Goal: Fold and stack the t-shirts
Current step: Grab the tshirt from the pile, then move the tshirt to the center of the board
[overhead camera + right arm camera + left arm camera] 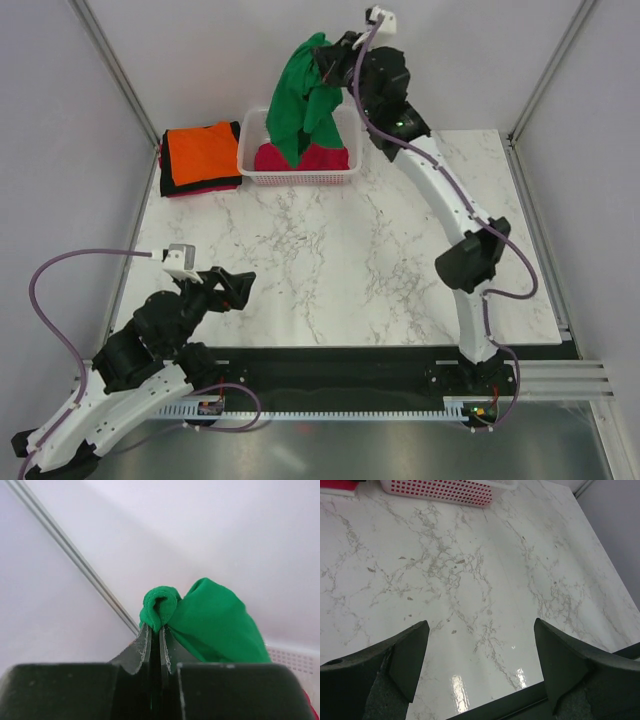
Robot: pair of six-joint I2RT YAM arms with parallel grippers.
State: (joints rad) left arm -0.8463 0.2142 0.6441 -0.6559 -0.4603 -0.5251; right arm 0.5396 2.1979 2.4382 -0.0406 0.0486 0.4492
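Observation:
Next, my left gripper grabs the bright green t-shirt (300,100) by a loose edge, to spread it for folding with my right gripper's help.
My right gripper (325,62) is shut on the bright green t-shirt (300,100) and holds it up above the white basket (250,170); the shirt hangs down into the basket. In the right wrist view the green t-shirt (210,620) bunches at my closed fingertips (156,630). A magenta-pink t-shirt (325,157) lies in the basket. A folded orange t-shirt (200,148) lies on a dark one (200,187) at the back left. My left gripper (240,285) is open and empty over the near left of the table, as the left wrist view (480,650) shows.
The marble table (340,260) lies between the arms and the basket. The basket (440,490) shows at the top of the left wrist view. Grey walls and metal frame posts (120,80) enclose the back and sides.

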